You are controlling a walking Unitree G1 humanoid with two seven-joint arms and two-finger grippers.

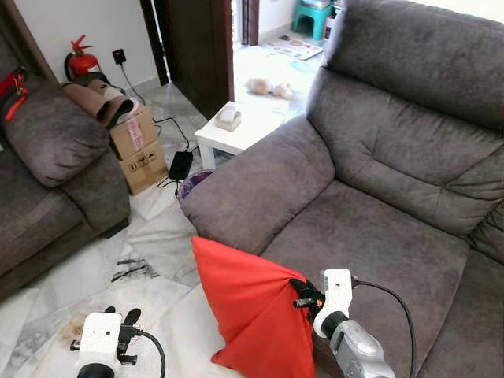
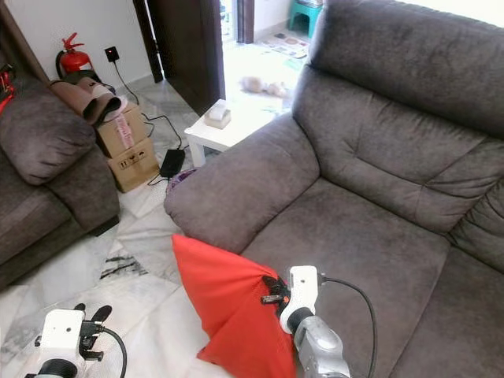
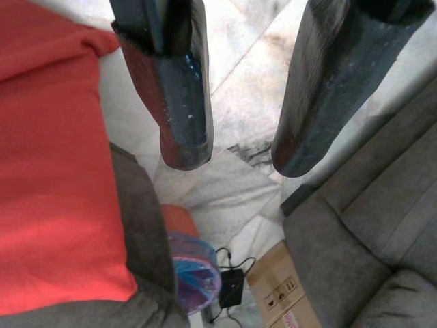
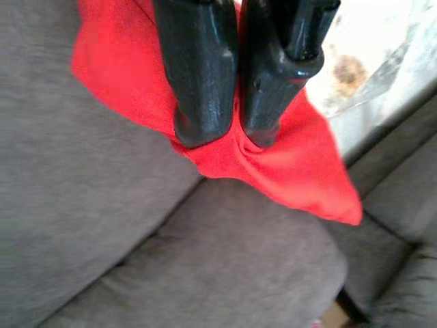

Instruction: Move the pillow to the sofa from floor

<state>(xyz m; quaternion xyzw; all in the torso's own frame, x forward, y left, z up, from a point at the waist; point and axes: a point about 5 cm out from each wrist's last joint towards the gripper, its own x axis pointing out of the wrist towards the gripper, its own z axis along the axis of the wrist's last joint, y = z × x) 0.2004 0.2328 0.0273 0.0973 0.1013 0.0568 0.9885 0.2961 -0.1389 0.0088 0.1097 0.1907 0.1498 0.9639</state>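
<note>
The pillow's broad side (image 1: 253,311) is too wide for the fingers, so my left gripper should next pinch the pillow by its free top corner (image 1: 201,245).
A red pillow (image 1: 252,311) hangs from my right gripper in front of the grey sofa (image 1: 378,228), its lower end near the marble floor. My right gripper (image 1: 303,298) is shut on the pillow's upper right edge, just in front of the sofa seat. In the right wrist view the two fingers (image 4: 205,89) pinch a fold of the red pillow (image 4: 287,164) above the seat cushion. My left gripper (image 1: 126,319) hangs low at the left over the floor, open, with nothing between its fingers (image 3: 181,102); the red pillow (image 3: 54,171) lies beside it.
A second grey sofa (image 1: 47,173) stands at the left. Cardboard boxes (image 1: 138,146) and a cable lie behind it. A small white table (image 1: 236,130) and a purple bin (image 1: 191,185) sit beside the sofa's armrest. A fire extinguisher (image 1: 79,59) stands by the wall.
</note>
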